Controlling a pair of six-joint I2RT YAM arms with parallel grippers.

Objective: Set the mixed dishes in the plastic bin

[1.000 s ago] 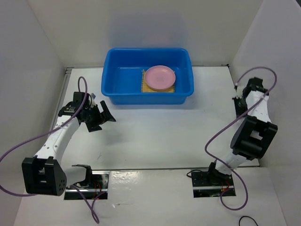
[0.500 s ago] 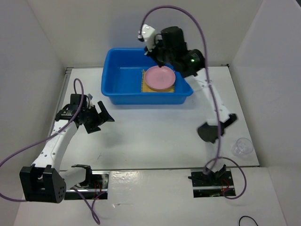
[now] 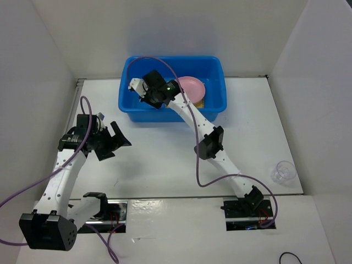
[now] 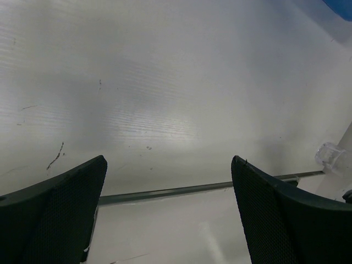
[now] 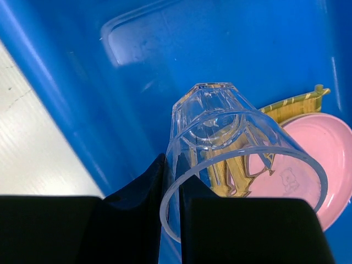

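Note:
My right gripper needs to bring the small clear cup (image 5: pixel 220 132) lower before it lets go. The cup is tilted above the bottom of the bin, so it would fall and likely tip over if I opened now.
The blue plastic bin (image 3: pixel 127 104) stands at the back of the table. In it the pink plate (image 3: pixel 192 87) lies on the tan woven mat (image 3: pixel 200 103); the yellow-tan plate is hidden. My right gripper (image 3: pixel 144 91) reaches into the bin's left half. In the right wrist view it (image 5: pixel 171 165) is shut on the rim of a small clear cup (image 5: pixel 220 132), held tilted over the bin floor (image 5: pixel 137 60), beside the pink plate (image 5: pixel 308 159) and mat (image 5: pixel 286 104). My left gripper (image 3: pixel 116 140) is open and empty over bare table (image 4: pixel 169 159).
A second clear cup (image 3: pixel 284 171) stands on the table near the front right edge; it also shows in the left wrist view (image 4: pixel 330 156). White walls enclose the table on the left, back and right. A metal strip (image 4: pixel 181 191) runs along the front edge.
My right arm swung from the right side, over the bin's back rim, down into the bin's left half. My left arm drifted slightly left and nearer.

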